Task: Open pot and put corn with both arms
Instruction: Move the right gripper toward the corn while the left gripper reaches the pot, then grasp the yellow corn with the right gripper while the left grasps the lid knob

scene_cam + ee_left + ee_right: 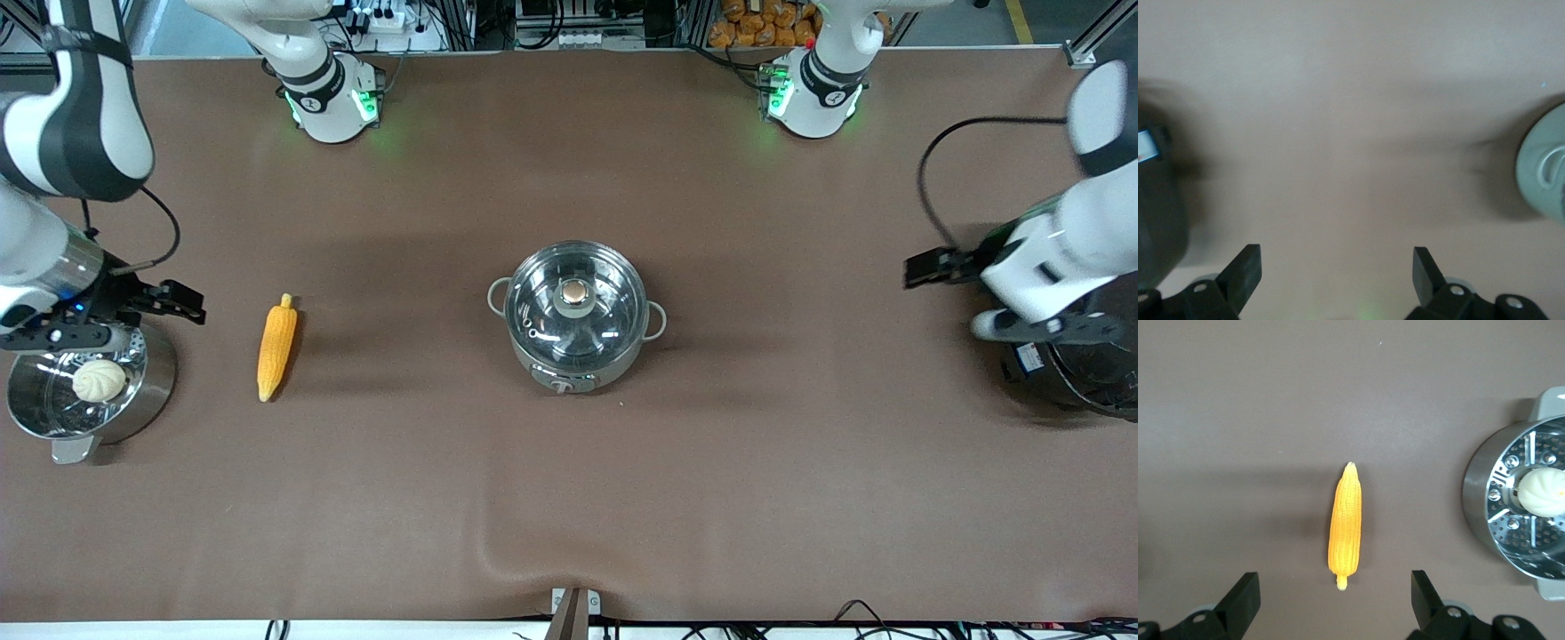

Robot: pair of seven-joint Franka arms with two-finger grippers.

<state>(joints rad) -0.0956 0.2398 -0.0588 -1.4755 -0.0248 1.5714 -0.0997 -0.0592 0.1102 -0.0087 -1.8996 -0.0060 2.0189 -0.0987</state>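
Note:
The pot needs to be opened for the corn (276, 347). My left gripper should grab the glass lid by its copper knob (575, 292) next.
The steel pot (576, 316) stands mid-table with its glass lid on, copper knob (575, 292) on top. The yellow-orange corn (276, 347) lies on the cloth between the pot and the right arm's end of the table. My right gripper (182, 302) is open and empty, up in the air over the steamer pot's rim on the corn's side. In the right wrist view the corn (1345, 517) lies lengthwise, its stalk end between the gripper's (1335, 583) open fingers, well below them. My left gripper (925, 267) is open and empty (1336, 257) over bare cloth beside the rice cooker.
A steel steamer pot (151, 391) with a white bun (99, 380) stands at the right arm's end, and shows in the right wrist view (1478, 493). A black rice cooker (1093, 382) stands at the left arm's end. The cloth has a wrinkle (498, 551) near the front edge.

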